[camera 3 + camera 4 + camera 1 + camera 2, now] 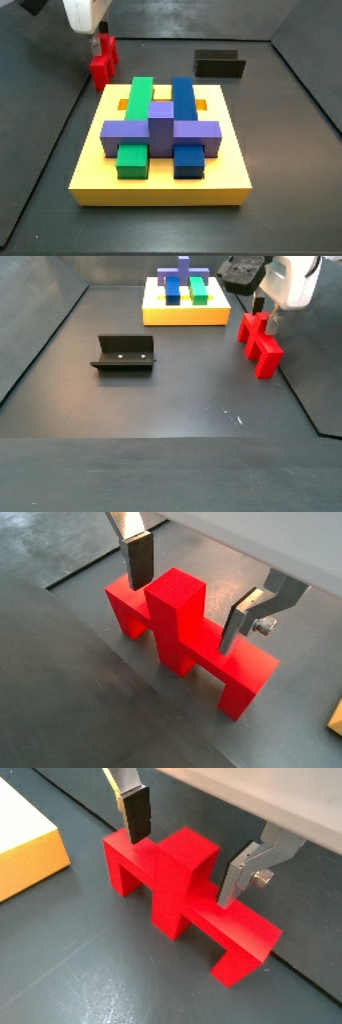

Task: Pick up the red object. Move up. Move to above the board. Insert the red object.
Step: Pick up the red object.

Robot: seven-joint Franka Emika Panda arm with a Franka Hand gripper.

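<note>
The red object has an upright central stem [175, 592], and the gripper needs to pick it up by that next. Then the gripper can insert the red object into the board.
The red object [187, 627] stands on the dark floor with its central stem pointing up, seen also in the other wrist view [181, 878]. My gripper [187, 597] is open and lowered over it, one finger [135, 562] on each side of the stem, with a gap to the stem on both sides. In the side views the red object [102, 65] [261, 341] sits just off a corner of the yellow board [160, 175] [187, 316], under the gripper [96, 42] [267, 308]. The board carries green, blue and purple blocks.
The dark fixture [218, 65] [123, 353] stands on the floor away from the red object. The board's yellow edge [27, 848] lies close beside the gripper. Raised walls border the floor.
</note>
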